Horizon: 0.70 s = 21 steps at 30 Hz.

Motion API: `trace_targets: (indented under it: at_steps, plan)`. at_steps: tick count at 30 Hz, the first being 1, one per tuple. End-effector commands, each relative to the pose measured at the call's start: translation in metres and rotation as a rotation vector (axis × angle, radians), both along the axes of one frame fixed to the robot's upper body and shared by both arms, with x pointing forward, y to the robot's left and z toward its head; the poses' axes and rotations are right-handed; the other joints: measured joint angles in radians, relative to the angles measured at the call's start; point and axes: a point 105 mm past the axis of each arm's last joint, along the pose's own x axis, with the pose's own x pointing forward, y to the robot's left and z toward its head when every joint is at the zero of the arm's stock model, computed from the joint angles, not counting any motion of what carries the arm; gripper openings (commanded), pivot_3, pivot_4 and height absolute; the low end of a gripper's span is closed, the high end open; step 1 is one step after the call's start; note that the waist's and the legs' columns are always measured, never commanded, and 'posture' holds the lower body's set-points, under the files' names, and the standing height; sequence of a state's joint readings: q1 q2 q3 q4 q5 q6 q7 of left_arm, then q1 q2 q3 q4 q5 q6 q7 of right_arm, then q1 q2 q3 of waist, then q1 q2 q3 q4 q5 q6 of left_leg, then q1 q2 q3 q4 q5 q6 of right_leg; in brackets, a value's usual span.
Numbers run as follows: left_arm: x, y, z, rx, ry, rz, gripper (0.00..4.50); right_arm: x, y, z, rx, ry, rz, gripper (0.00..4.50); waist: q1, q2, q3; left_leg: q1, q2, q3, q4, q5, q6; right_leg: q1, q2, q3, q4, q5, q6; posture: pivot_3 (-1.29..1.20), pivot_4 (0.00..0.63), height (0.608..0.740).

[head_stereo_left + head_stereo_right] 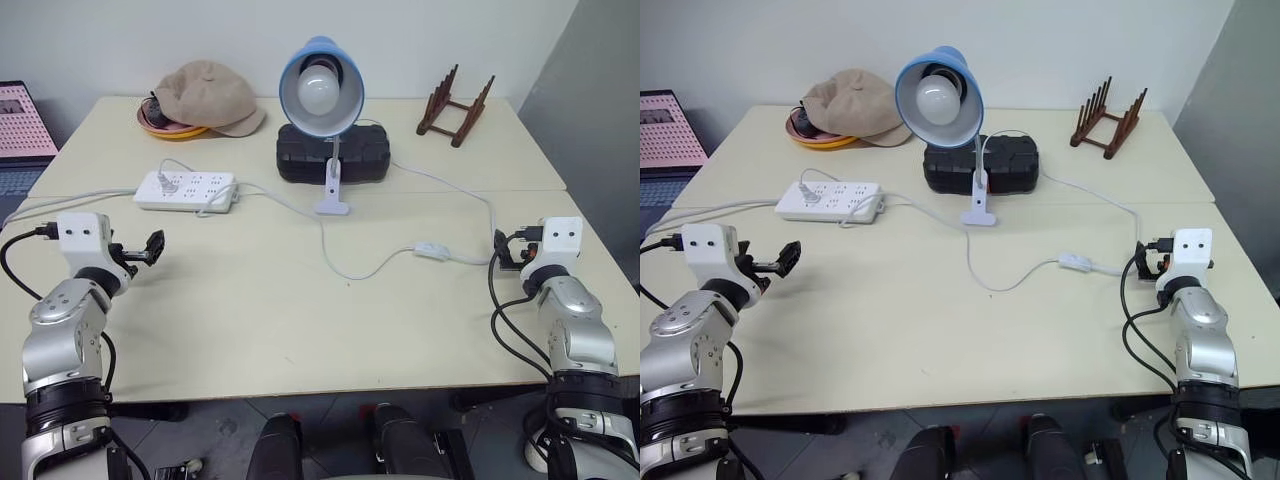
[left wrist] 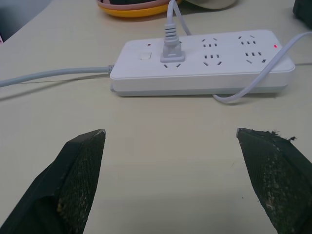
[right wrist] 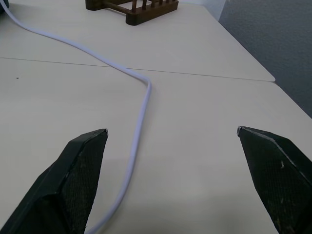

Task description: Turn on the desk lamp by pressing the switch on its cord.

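My right gripper grabs one end of its housing [image 1: 443,254] next, which leaves the switch's button [image 1: 430,249] free to press.
The desk lamp [image 1: 320,88], with a light-blue shade and a white globe bulb, stands on its small white base [image 1: 332,207] at the table's middle back. Its thin white cord [image 1: 360,272] loops forward across the table and runs right to the small white switch [image 1: 432,251]. The cord goes on past my right gripper [image 1: 507,251], which hovers open just right of the switch with nothing between its fingers. In the right wrist view the cord [image 3: 139,122] passes close to one finger. My left gripper [image 1: 150,248] is open and empty at the front left, facing the power strip [image 2: 202,61].
A white power strip [image 1: 187,190] lies at the left with a plug in it. Behind the lamp's base is a black box [image 1: 333,155]. A beige cap [image 1: 205,95] on an orange bowl sits at the back left. A wooden rack [image 1: 456,105] stands at the back right.
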State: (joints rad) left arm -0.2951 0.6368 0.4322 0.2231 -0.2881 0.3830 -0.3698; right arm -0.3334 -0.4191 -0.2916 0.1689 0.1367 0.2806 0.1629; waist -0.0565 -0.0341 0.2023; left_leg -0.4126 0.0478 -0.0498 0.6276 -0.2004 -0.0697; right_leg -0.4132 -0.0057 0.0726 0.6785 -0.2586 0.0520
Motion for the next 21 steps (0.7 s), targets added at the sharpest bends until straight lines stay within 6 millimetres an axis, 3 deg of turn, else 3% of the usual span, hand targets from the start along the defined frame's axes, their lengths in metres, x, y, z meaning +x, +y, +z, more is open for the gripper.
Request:
trace_targets:
  at_steps: [1,5,14,19,21]
  plan:
    - [0.0,-0.003,0.014,0.048,-0.022,-0.036,4.5,-0.001,0.001,0.018,-0.026,-0.058,0.008,4.48,0.0,0.0,0.0,0.0,0.0,0.0,0.0,0.0,0.0,0.0,0.0,0.0,0.0,0.0,0.0,0.0,0.15,0.74]
    - [-0.001,0.005,0.015,0.047,-0.035,0.001,4.5,-0.001,-0.007,0.018,-0.038,-0.057,-0.009,4.48,0.0,0.0,0.0,0.0,0.0,0.0,0.0,0.0,0.0,0.0,0.0,0.0,0.0,0.0,0.0,0.0,0.15,0.74]
    - [0.0,-0.004,0.025,0.064,-0.042,-0.076,4.5,0.0,-0.005,0.031,-0.085,-0.056,0.077,4.48,0.0,0.0,0.0,0.0,0.0,0.0,0.0,0.0,0.0,0.0,0.0,0.0,0.0,0.0,0.0,0.0,0.15,0.74]
    - [0.003,-0.068,0.042,0.102,0.002,-0.459,4.5,0.0,0.032,0.043,-0.073,0.038,0.468,4.48,0.0,0.0,0.001,0.0,0.0,0.0,0.0,0.0,0.0,0.0,0.0,0.0,0.0,0.0,0.0,0.0,0.15,0.74]
    - [0.002,-0.105,0.046,0.096,0.043,-0.652,4.5,-0.002,0.046,0.042,-0.068,0.128,0.65,4.48,0.0,0.001,0.001,-0.001,0.0,0.0,0.0,0.0,0.0,0.0,0.0,0.0,-0.001,0.0,0.0,0.0,0.15,0.74]
